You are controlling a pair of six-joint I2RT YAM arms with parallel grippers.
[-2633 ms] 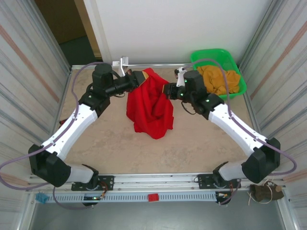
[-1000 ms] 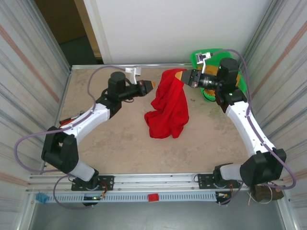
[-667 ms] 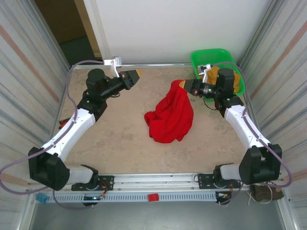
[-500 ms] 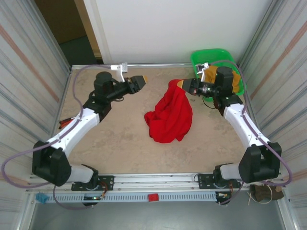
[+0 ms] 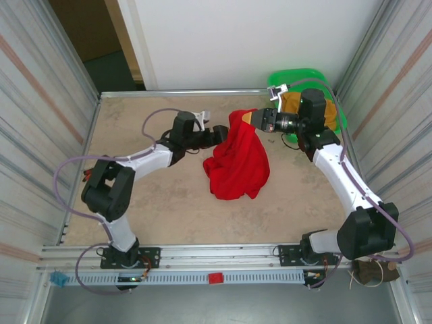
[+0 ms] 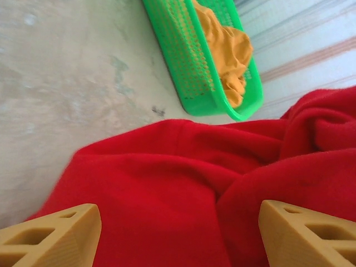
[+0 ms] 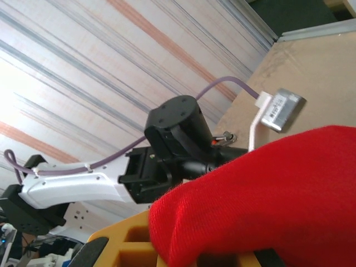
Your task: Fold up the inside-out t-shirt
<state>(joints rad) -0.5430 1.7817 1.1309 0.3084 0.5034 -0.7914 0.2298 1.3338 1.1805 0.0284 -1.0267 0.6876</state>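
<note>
Next, the left gripper grabs the t-shirt by its edge (image 5: pixel 231 131) (image 6: pixel 183 223) beside the held peak, to free my right gripper to regrip for folding.
The inside-out t-shirt (image 5: pixel 236 162) is a bright red bunched heap in the middle of the table, drawn up to a peak at its far end. My right gripper (image 5: pixel 252 119) is shut on that peak, and in the right wrist view the red fabric (image 7: pixel 267 194) drapes over its yellow fingers (image 7: pixel 128 247). My left gripper (image 5: pixel 220 133) sits low at the shirt's left edge, open. In the left wrist view its two yellow fingertips (image 6: pixel 50 236) stand wide apart with the red cloth (image 6: pixel 167 194) lying between and beyond them.
A green basket (image 5: pixel 339 120) holding an orange-yellow cloth (image 5: pixel 291 101) stands at the far right corner, behind the right arm; the left wrist view shows the basket (image 6: pixel 183 61) just past the shirt. Striped curtains flank the tan table (image 5: pixel 155 196).
The left gripper, shut and apart from the shirt a second ago, moved a little to the left, then came back down to the shirt's left edge and opened. The right gripper kept its hold.
</note>
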